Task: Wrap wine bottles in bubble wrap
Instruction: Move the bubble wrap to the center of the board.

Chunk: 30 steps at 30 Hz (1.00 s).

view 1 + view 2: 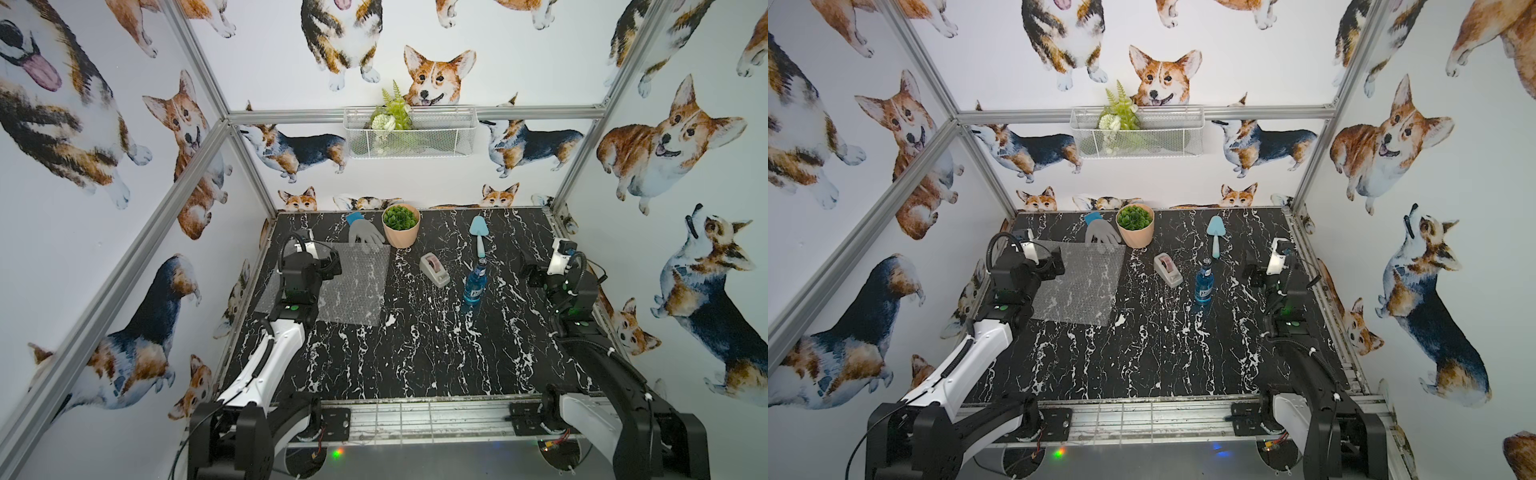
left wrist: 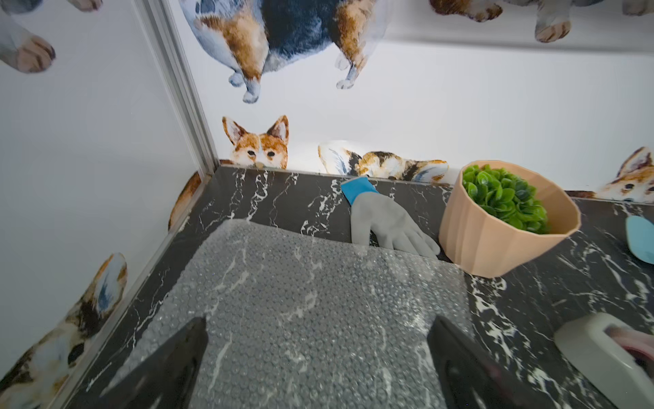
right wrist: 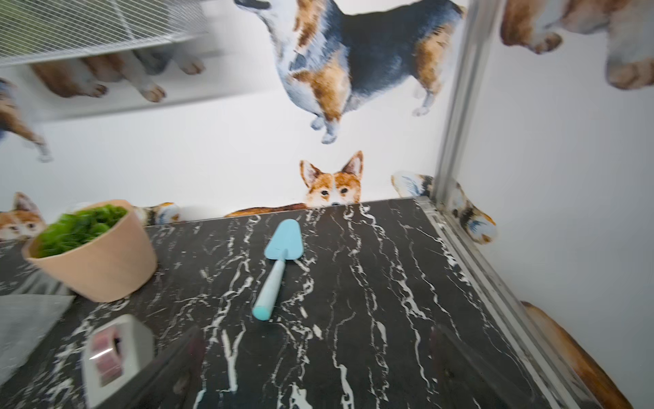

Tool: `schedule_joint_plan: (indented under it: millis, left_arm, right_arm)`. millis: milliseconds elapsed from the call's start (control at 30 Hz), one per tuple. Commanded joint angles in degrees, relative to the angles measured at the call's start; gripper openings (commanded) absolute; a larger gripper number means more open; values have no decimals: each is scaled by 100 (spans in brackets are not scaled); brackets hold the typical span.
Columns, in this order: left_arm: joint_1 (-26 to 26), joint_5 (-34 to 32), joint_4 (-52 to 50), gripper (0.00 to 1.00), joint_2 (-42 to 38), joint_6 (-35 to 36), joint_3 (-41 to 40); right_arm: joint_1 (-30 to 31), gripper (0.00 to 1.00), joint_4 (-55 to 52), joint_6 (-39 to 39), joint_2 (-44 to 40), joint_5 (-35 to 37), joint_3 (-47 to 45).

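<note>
Next, my left gripper should go down and take hold of the bubble wrap [image 1: 353, 286], so that the sheet can be moved toward the center of the board.
The bubble wrap [image 1: 353, 286] [image 1: 1079, 286] lies flat on the left half of the black marble table [image 1: 415, 353]. My left gripper [image 1: 334, 266] [image 2: 318, 320] hovers over its left part, open, with only the bubbled sheet [image 2: 300, 311] showing between its black fingers. The wine bottle [image 1: 475, 282] [image 1: 1204, 282], clear glass with blue liquid and a dark cap, stands upright right of centre. It appears in neither wrist view. My right gripper [image 1: 530, 274] [image 3: 315, 331] is open above bare table, to the right of the bottle and apart from it.
A grey glove [image 1: 363, 232] with a blue cuff touches the wrap's far edge. Beside it stands a peach pot [image 1: 401, 226] of green plant. A light-blue trowel [image 1: 478, 235] lies behind the bottle, and a tape dispenser [image 1: 434, 269] sits between wrap and bottle. A wire basket [image 1: 409, 133] hangs on the back wall.
</note>
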Motion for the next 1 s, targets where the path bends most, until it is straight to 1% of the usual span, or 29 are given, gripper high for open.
schedule_joint_plan:
  millis: [0, 33, 67, 100, 133, 167, 233, 300, 333, 367, 433, 533, 567, 633, 700, 800, 967]
  left_arm:
    - [6, 147, -2824, 100, -16, -1379, 575]
    - [4, 82, -3414, 100, 34, -1822, 755]
    - [6, 237, -3834, 100, 104, -2098, 963]
    - [5, 439, -4100, 100, 172, -2369, 1024]
    - [5, 497, -4364, 100, 245, -2779, 1076]
    - [-17, 685, -4389, 100, 263, -3023, 1038]
    - [-37, 989, -4117, 100, 233, -3370, 803]
    - [-37, 1011, -3955, 100, 364, -3473, 563]
    - [-37, 950, -3995, 100, 563, -3463, 587]
    - [-37, 935, -4026, 100, 700, -3454, 615]
    - [-37, 863, -4022, 100, 1236, -3543, 646]
    - [-37, 763, -3682, 100, 1741, -3950, 646]
    - [-37, 772, -3487, 100, 1862, -4133, 645]
    - [-84, 703, -3354, 99, 2140, -4339, 927]
    - [-192, 449, -3673, 98, 2518, -4390, 1215]
    - [-231, 311, -3972, 95, 2962, -4529, 1434]
    - [-314, 387, -3799, 92, 3326, -4857, 1401]
  right_arm:
    - [1, 100, -1532, 203, -388, -1473, 461]
    - [14, 100, -1903, 221, -504, -1811, 634]
    - [26, 100, -2230, 230, -630, -2099, 777]
    - [42, 100, -2506, 229, -725, -2328, 889]
    - [60, 100, -2771, 220, -845, -2570, 995]
    - [78, 100, -3006, 221, -960, -2776, 1080]
    - [119, 100, -3409, 207, -1106, -3212, 1226]
    - [210, 100, -3706, 196, -1197, -3580, 1338]
    - [297, 100, -3851, 178, -1227, -3709, 1402]
    - [380, 100, -3950, 143, -1237, -3771, 1450]
    - [675, 100, -4290, -6, -1280, -3839, 1608]
    - [908, 100, -4304, 103, -1395, -3931, 1705]
    - [938, 100, -4255, 158, -1436, -3945, 1720]
    - [968, 100, -4247, 221, -1476, -3950, 1794]
    - [963, 100, -4283, 193, -1454, -3972, 1894]
    - [963, 100, -4421, 78, -1365, -3992, 2109]
    - [966, 100, -4546, -35, -1243, -3978, 2275]
